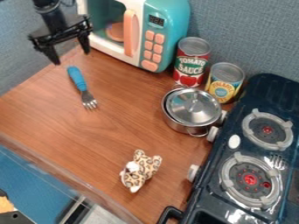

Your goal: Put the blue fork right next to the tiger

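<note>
The fork (78,79) has a blue handle, and my gripper will pick it up by that handle next to set it beside the toy leopard.
The black gripper (71,60) hangs at the upper left with its two fingers apart and nothing between them. Just below it, on the wooden table, lies the blue-handled fork (78,79), its handle end up towards the gripper and its metal tines pointing down and slightly right. The spotted toy leopard (141,169) lies on the table at the lower middle, well apart from the fork.
A teal and white toy microwave (161,37) stands at the back. Right of it are a tomato sauce can (191,61) and a yellow-labelled can (224,83). A lidded metal pot (189,111) sits beside the black toy stove (234,157) on the wooden table (76,135).
</note>
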